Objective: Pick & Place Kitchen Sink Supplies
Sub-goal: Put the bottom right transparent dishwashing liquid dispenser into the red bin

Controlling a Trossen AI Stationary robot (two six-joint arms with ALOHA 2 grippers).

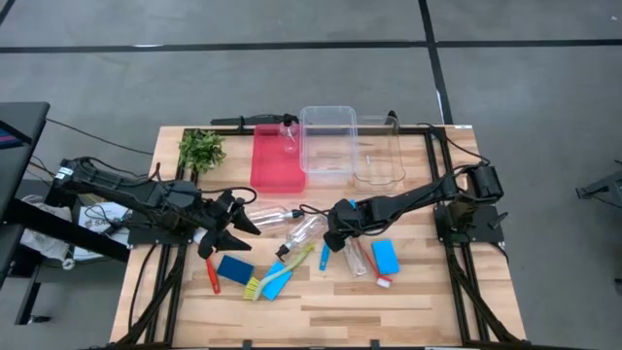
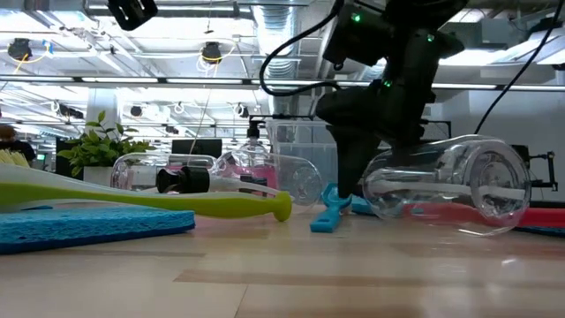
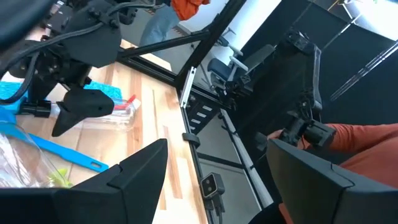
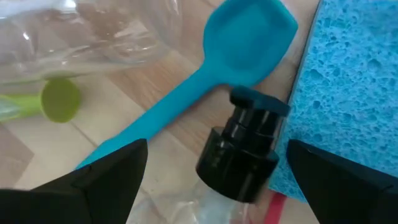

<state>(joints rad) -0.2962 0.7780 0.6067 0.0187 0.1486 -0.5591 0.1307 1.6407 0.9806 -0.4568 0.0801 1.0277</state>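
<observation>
The clear bottle should go in the red tray. For that, my right gripper needs to grab it next by its black cap (image 4: 239, 149).
Several supplies lie in a loose heap mid-table. Clear bottles with black caps (image 1: 272, 212) (image 1: 306, 228) (image 1: 358, 255) lie on their sides among blue sponges (image 1: 235, 268) (image 1: 386, 257), a yellow-green brush (image 1: 290, 262), a blue spatula (image 1: 275, 284) (image 1: 326, 255) and a red brush (image 1: 212, 275). My right gripper (image 1: 335, 236) is low over the heap and open. Its fingers stand on either side of one bottle's black cap (image 4: 245, 152) without touching it, beside a sponge (image 4: 348, 93) and a blue spatula handle (image 4: 249, 37). My left gripper (image 1: 228, 226) hovers open above the heap's left side.
Along the far edge stand a red tray (image 1: 275, 160) with a pump bottle (image 1: 289, 136), two clear bins (image 1: 328, 146) (image 1: 379, 151) and a leafy plant (image 1: 201, 149). Bare wood lies along the near edge (image 1: 389, 311). An orange sleeve (image 3: 367, 143) shows beyond the table.
</observation>
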